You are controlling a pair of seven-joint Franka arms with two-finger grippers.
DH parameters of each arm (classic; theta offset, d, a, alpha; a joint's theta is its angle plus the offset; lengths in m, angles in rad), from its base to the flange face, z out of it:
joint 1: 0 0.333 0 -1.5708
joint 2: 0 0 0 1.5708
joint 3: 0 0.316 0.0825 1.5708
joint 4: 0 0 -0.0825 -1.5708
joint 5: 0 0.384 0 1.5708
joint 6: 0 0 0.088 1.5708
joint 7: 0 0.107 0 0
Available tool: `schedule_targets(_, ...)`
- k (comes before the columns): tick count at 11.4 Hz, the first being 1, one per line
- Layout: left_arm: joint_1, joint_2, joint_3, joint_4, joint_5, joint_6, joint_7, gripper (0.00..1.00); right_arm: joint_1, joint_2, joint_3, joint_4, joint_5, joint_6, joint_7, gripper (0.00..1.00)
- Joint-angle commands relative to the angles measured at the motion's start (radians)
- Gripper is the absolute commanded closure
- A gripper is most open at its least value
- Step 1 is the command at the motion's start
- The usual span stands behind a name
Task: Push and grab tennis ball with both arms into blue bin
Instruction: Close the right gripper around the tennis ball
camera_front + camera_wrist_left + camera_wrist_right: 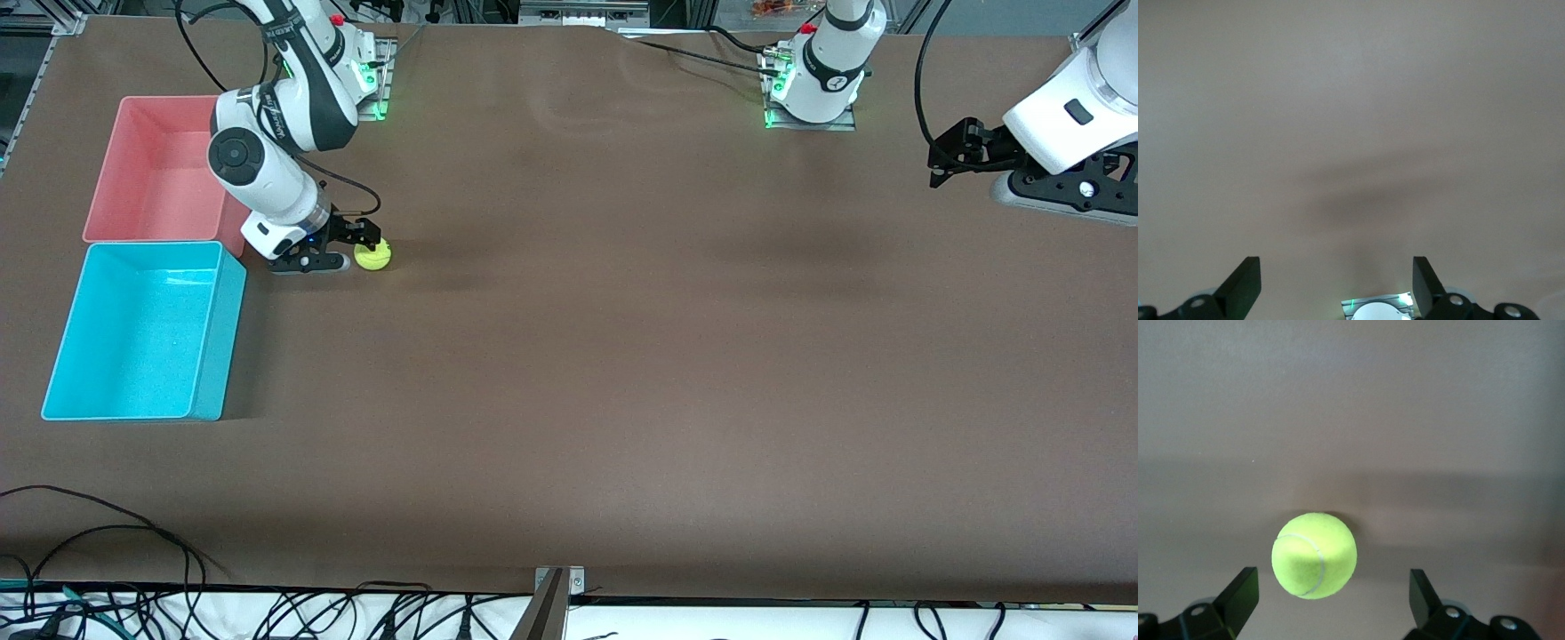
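Observation:
The tennis ball needs to get into the blue bin, so next I need to grab it around its round middle with my right gripper.
The yellow-green tennis ball lies on the brown table, a short way from the blue bin toward the left arm's end. My right gripper is above the table, a little higher than the ball and on its bin side. In the right wrist view the ball sits just ahead of the open right gripper, between the lines of its fingertips, with a gap to each. My left gripper waits open over bare table at the left arm's end, nothing between its fingers.
A pink bin stands against the blue bin, farther from the front camera, with the right arm's wrist just beside it. The left arm's base plate shows in the left wrist view. Loose cables lie along the table's front edge.

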Motion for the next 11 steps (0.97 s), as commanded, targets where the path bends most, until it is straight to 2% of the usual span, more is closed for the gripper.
schedule_targets(1,0.018,-0.039,0.003,-0.058,-0.057,0.005,-0.032,0.00,0.002,0.013,0.037,-0.036,0.013,0.063,0.041,0.00)
schedule_targets(3,0.020,-0.098,0.003,-0.141,-0.057,0.043,-0.031,0.00,0.002,0.045,0.081,-0.059,0.013,0.135,0.098,0.00)
schedule_targets(5,0.018,-0.088,0.001,-0.123,-0.055,0.039,-0.031,0.00,0.007,0.062,0.111,-0.064,0.011,0.154,0.127,0.00)
schedule_targets(8,0.015,-0.077,-0.002,-0.108,-0.044,0.037,-0.021,0.00,0.010,0.108,0.111,-0.085,0.011,0.238,0.127,0.00)
schedule_targets(11,0.017,-0.077,0.000,-0.105,-0.046,0.037,-0.018,0.00,0.019,0.120,0.112,-0.088,0.010,0.242,0.130,0.00)
